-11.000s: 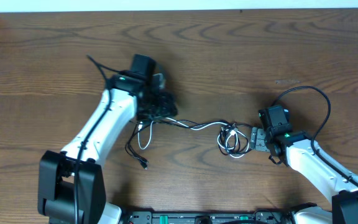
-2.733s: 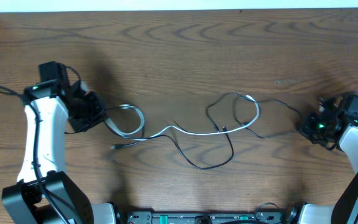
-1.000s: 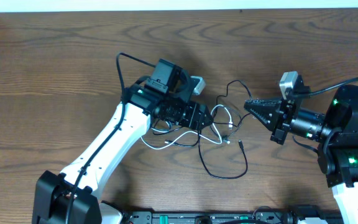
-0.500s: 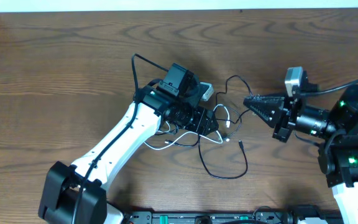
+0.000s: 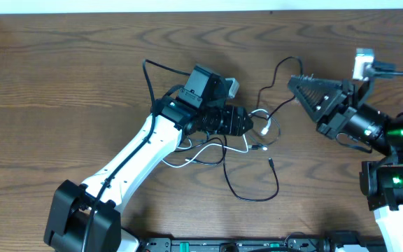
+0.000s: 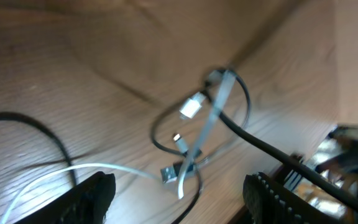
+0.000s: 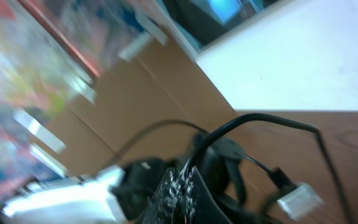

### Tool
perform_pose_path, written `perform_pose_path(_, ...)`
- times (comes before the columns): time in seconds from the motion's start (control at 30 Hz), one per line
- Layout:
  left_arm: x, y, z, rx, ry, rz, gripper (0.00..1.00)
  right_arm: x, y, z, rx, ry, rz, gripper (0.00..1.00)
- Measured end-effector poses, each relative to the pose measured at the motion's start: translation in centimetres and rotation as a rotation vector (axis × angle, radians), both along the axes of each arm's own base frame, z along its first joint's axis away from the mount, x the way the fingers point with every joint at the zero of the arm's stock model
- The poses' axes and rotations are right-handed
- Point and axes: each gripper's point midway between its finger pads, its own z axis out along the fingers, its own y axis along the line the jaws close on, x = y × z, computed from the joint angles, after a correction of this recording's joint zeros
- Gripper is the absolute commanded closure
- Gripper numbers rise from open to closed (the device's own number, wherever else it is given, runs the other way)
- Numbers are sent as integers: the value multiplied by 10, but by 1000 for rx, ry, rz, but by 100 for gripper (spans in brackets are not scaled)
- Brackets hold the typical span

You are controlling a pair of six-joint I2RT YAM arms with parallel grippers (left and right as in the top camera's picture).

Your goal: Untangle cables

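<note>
My left gripper is to grip the white cable next, well away from its white plug. That leaves the plug end of the white cable free to untangle from the black cable.
The white cable (image 5: 203, 156) and the black cable (image 5: 255, 198) lie tangled at the table's middle. My left gripper (image 5: 247, 124) stands open right at the knot. In the left wrist view its jaws (image 6: 180, 199) straddle a loop of the white cable (image 6: 211, 118), a white plug (image 6: 191, 107) and the black cable (image 6: 253, 140), gripping neither. My right gripper (image 5: 294, 82) is raised at the right, shut on the black cable. That black cable (image 7: 272, 118) arcs out from its closed fingertips (image 7: 185, 177) in the blurred right wrist view.
The left arm (image 5: 128, 164) stretches diagonally from the front left to the knot, its own thick black lead (image 5: 145, 70) looping above it. The table's far edge (image 5: 201, 12) meets a white wall. The arm bases sit along the front edge.
The right gripper has lifted and moved back to the far right, drawing the black cable up with it. The left gripper has shifted slightly right over the knot and stays open.
</note>
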Motion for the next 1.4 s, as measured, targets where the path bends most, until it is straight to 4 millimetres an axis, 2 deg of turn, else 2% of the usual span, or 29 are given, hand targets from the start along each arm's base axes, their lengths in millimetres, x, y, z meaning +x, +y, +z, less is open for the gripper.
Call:
perform_pose_path(0.13, 6, -3, 5, -29, 19, 54, 30, -5, -2, 26, 101, -2, 11, 99)
perform_pose_path(0.27, 7, -4, 6, -38, 33, 76, 30, -12, -3, 43, 154, -26, 30, 99)
perform_pose_path(0.6, 4, -11, 7, -49, 43, 77, 30, -10, -6, 47, 206, 21, 23, 99)
perform_pose_path(0.7, 2, -20, 11, -66, 18, 53, 51, -10, -6, 49, 213, 21, 23, 99)
perform_pose_path(0.73, 1, -23, 13, -71, 10, 45, 62, -10, -6, 49, 216, 26, 23, 99)
perform_pose_path(0.9, -2, -30, 14, -71, -3, 35, 80, -10, -7, 49, 223, 33, 24, 99)
perform_pose_path(0.97, -1, -29, 13, -66, -9, 36, 81, -10, -6, 49, 223, 34, 24, 99)
perform_pose_path(1.0, -1, -29, 13, -65, -10, 38, 87, -10, -6, 49, 223, 34, 25, 99)
perform_pose_path(1.07, -1, -28, 12, -59, -11, 38, 91, -10, -6, 49, 222, 36, 25, 99)
perform_pose_path(1.23, -8, -16, -1, 17, 23, 51, 92, -11, -4, 45, 205, 42, 36, 99)
perform_pose_path(1.33, -17, 3, -18, 128, 63, 74, 92, -5, -3, 29, 171, 97, 27, 99)
perform_pose_path(1.4, -22, 20, -31, 223, 87, 99, 92, 2, -2, 8, 135, 178, 12, 99)
